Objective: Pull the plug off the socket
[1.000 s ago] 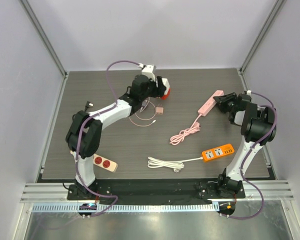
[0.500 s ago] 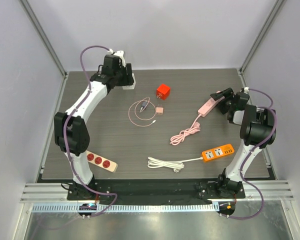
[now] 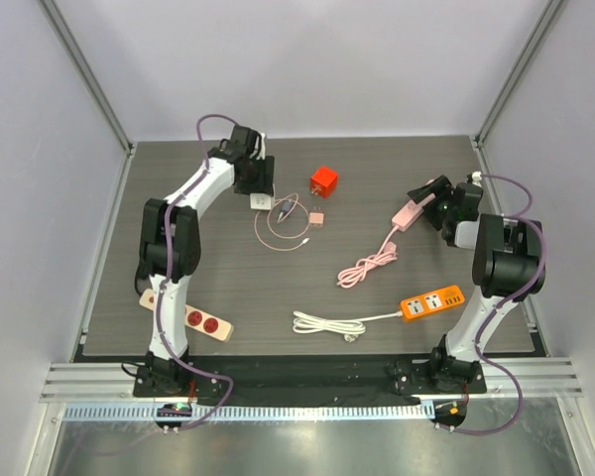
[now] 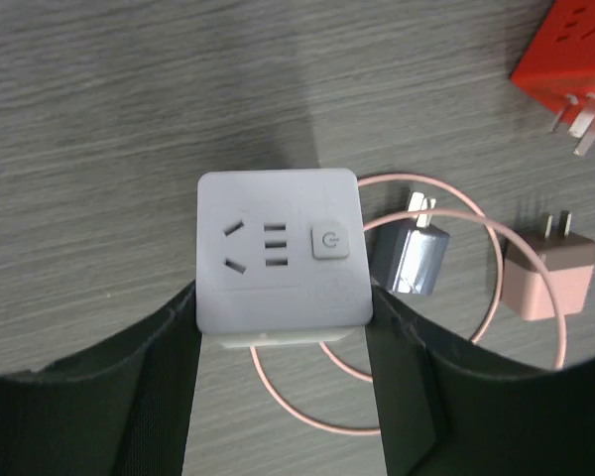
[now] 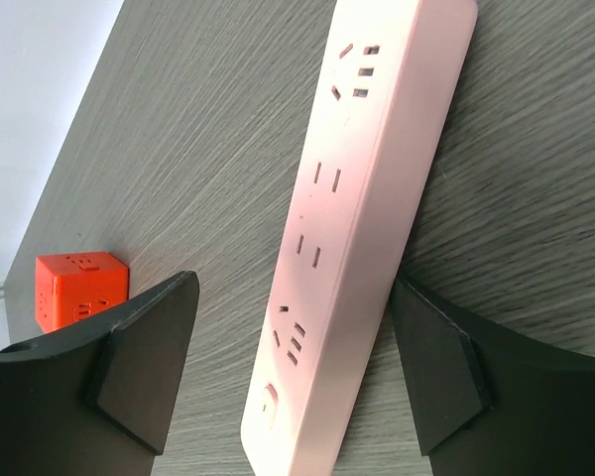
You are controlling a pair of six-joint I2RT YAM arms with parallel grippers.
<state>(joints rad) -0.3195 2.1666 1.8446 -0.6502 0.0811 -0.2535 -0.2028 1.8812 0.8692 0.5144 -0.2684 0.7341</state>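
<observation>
The white cube socket's lower edge meets the tabletop beside the pink cable, so it is time for my left gripper to open now.
My left gripper (image 4: 278,307) is shut on a white cube socket (image 4: 278,248), its fingers pressing the cube's two sides; the cube (image 3: 262,201) sits over a thin pink cable loop (image 3: 283,233). Nothing is plugged into the face of it that shows. A red cube plug (image 3: 323,180) lies apart on the table with its prongs (image 4: 580,119) bare. My right gripper (image 5: 296,297) is open and straddles the near end of a pink power strip (image 5: 357,218). Its left finger stands well off the strip and its right finger is close beside it. From above, that gripper (image 3: 426,193) is at the strip's (image 3: 413,208) far end.
A grey charger (image 4: 414,256) and a pink charger (image 4: 548,273) lie on the cable loop. The pink strip's cord coils at mid-table (image 3: 367,266). An orange strip (image 3: 432,302) with a white cable (image 3: 327,323) lies front right. A strip with red outlets (image 3: 206,322) lies front left.
The left gripper left the red cube with the white socket, swung to the left, then came down over the cable loop. The right gripper opened around the pink strip.
</observation>
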